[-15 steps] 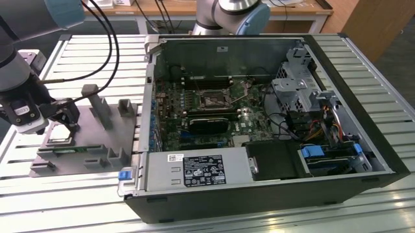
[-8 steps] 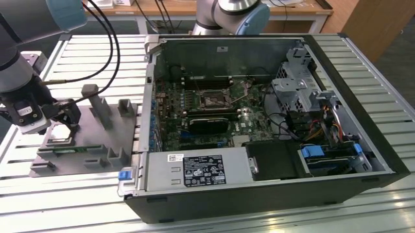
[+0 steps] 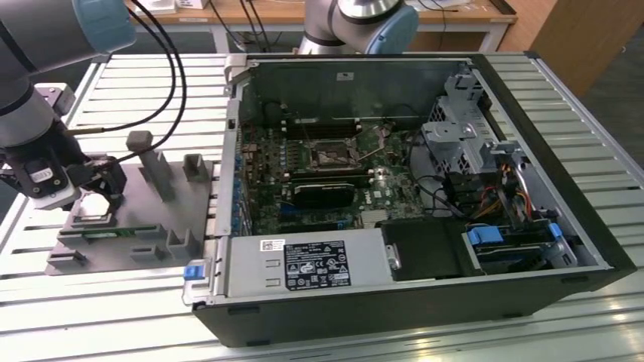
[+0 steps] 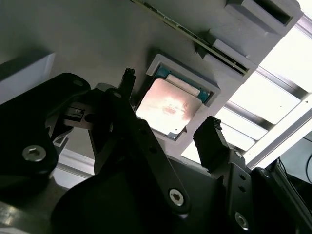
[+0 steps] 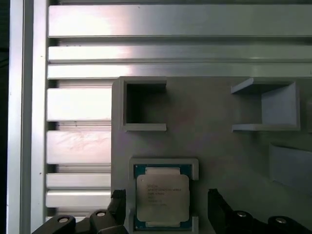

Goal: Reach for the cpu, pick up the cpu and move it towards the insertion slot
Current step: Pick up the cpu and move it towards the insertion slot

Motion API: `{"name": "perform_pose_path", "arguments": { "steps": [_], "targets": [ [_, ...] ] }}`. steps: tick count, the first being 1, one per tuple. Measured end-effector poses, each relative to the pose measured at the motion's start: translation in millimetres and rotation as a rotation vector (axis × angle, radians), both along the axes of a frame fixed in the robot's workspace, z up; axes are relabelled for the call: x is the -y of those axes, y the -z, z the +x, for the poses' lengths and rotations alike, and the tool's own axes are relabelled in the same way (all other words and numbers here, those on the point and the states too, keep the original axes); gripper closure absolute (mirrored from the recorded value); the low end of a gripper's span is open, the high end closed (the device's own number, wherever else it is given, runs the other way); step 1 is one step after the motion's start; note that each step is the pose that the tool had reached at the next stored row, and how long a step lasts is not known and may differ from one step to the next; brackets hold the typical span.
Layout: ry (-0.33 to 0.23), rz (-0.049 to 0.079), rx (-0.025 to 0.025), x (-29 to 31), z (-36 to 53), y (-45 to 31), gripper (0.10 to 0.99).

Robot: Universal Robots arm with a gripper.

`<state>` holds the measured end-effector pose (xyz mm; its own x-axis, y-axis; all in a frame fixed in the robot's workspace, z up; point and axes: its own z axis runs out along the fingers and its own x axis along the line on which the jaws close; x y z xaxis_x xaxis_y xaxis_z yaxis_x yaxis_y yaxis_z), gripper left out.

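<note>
My gripper should close, because my open fingertips are beside the CPU's side edges. Closing now would hold the CPU.
The cpu (image 5: 162, 196) lies flat in a square recess of the grey fixture plate (image 5: 209, 141), silvery top up with a teal rim showing. My gripper (image 5: 166, 207) is open and hovers just over it, one black finger (image 5: 118, 204) on each side, apart from the chip's edges. The second wrist view shows the cpu (image 4: 168, 106) bright between the fingertips (image 4: 212, 134) of my gripper (image 4: 168, 101). In the exterior view my gripper (image 3: 90, 194) is over the cpu (image 3: 93, 205) at the left. The insertion slot (image 3: 330, 154) sits on the motherboard inside the open case.
The grey fixture (image 3: 151, 226) carries upright posts (image 3: 151, 162) and a green memory stick (image 3: 111, 232). The open computer case (image 3: 403, 181) holds a black heatsink block (image 3: 322, 194), drive cages and cables. Black cables (image 3: 166, 68) hang from the arm over the slatted metal table (image 3: 111, 309).
</note>
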<state>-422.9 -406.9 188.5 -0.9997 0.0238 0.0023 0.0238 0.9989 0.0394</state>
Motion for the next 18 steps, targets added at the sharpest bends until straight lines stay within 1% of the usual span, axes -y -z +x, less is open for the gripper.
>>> {"name": "perform_pose_path", "arguments": {
  "steps": [3,6,7,8,10,11,15,18],
  "targets": [
    [0.000,0.000,0.0000,-0.3,-0.4,3.2,0.325],
    [0.000,0.000,-0.0002,-0.6,-0.6,4.1,0.337],
    [0.000,0.000,-0.0002,-0.8,-0.6,4.2,0.400],
    [0.000,0.000,0.0000,-1.1,-0.6,4.4,0.400],
    [0.000,0.000,-0.0002,-1.4,-0.7,4.5,0.522],
    [0.000,0.000,-0.0002,-1.8,-0.7,4.5,0.545],
    [0.000,0.002,0.0009,-2.5,-0.8,3.4,0.545],
    [0.000,0.003,0.0008,-2.6,-0.8,-1.6,0.545]
  ]
}}
